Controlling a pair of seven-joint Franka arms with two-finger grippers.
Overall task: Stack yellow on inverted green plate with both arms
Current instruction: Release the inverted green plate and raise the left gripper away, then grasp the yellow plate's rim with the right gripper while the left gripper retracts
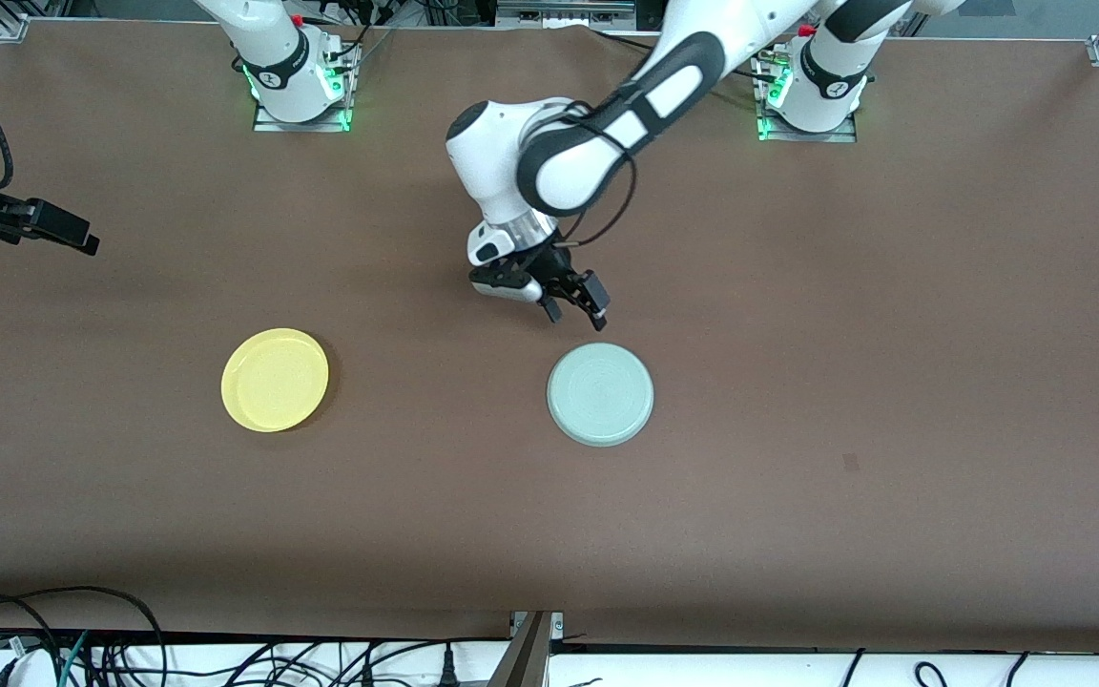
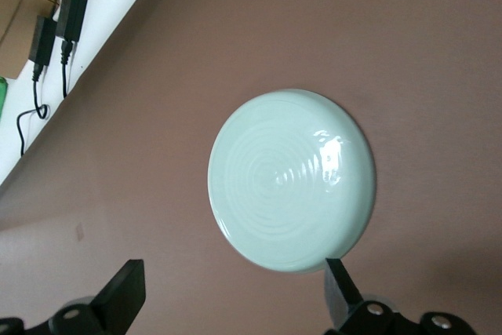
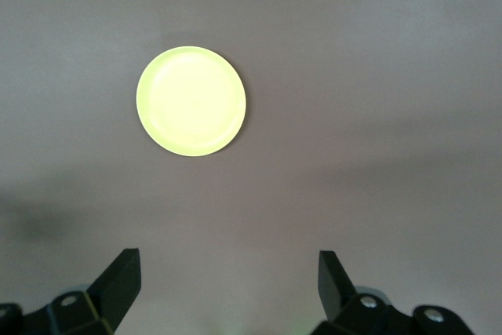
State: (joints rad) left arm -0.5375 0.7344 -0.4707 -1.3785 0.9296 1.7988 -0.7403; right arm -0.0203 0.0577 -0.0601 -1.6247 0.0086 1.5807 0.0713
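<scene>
The yellow plate needs to be stacked on the inverted green plate [image 1: 600, 394], so my right gripper will grab the yellow one by its rim [image 1: 227, 383] next.
The yellow plate [image 1: 275, 380] lies rim up on the brown table toward the right arm's end; it also shows in the right wrist view as a bright yellow plate [image 3: 190, 101]. The green plate [image 1: 600, 394] lies upside down near the table's middle, and the rings on the green plate's [image 2: 292, 180] underside are plain in the left wrist view. My left gripper [image 1: 575, 315] hangs open well above the table just behind the green plate's rim, holding nothing [image 2: 233, 276]. My right gripper [image 1: 82, 239] is open and empty, high over the right arm's end of the table [image 3: 227, 263].
Both arm bases [image 1: 300, 91] stand along the table's edge farthest from the front camera. Black cables [image 1: 82, 649] run below the table's nearest edge. Power adapters [image 2: 55, 25] lie off the table.
</scene>
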